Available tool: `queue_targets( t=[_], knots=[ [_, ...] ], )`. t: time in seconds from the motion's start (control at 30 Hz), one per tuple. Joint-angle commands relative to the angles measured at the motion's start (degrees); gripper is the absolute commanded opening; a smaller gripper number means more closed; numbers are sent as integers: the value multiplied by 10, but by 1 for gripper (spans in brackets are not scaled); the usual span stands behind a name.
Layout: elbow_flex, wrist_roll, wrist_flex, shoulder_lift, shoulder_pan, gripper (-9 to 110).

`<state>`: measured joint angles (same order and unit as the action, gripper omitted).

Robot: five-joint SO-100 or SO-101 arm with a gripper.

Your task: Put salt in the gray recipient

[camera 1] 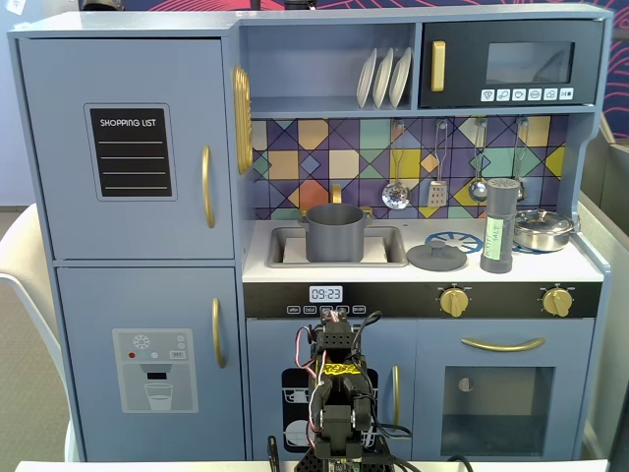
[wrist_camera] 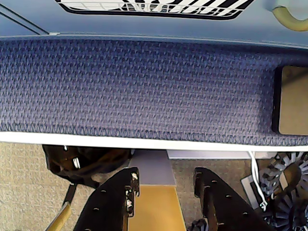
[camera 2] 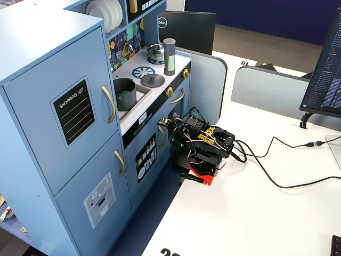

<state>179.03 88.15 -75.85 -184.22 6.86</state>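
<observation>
The shaker should go into my gripper next, held by its labeled body below the cap (camera 1: 496, 234), to put salt in the gray pot (camera 1: 335, 236).
The salt shaker (camera 1: 499, 226) stands upright on the toy kitchen's stove top, right of the sink; it also shows in the other fixed view (camera 2: 169, 56). The gray recipient (camera 1: 335, 233), a dark-gray pot, sits in the sink (camera 1: 385, 259) and shows in the other fixed view (camera 2: 124, 93) with something green inside. My arm (camera 2: 205, 145) is folded low on the white table, in front of the kitchen's lower doors. In the wrist view my gripper (wrist_camera: 166, 179) is open and empty, with a blue fabric panel beyond it. Neither the salt nor the pot shows in the wrist view.
A flat gray lid with a knob (camera 1: 436, 256) lies between sink and shaker. A shiny steel pan (camera 1: 543, 229) sits at the far right of the stove. Cables (camera 2: 277, 169) run across the white table (camera 2: 256, 213). A monitor (camera 2: 326, 69) stands at the right edge.
</observation>
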Motion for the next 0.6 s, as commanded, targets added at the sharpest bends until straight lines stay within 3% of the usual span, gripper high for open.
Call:
queue_targets(
  t=[0.0,0.37,0.5,0.57],
  knots=[
    [-4,2,-2,-3,-8,0],
    [-11,5,-3,-3,4,0],
    [-116,-14,-18,33,26,0],
    [-200,-4,-20,86,89,0]
  ],
)
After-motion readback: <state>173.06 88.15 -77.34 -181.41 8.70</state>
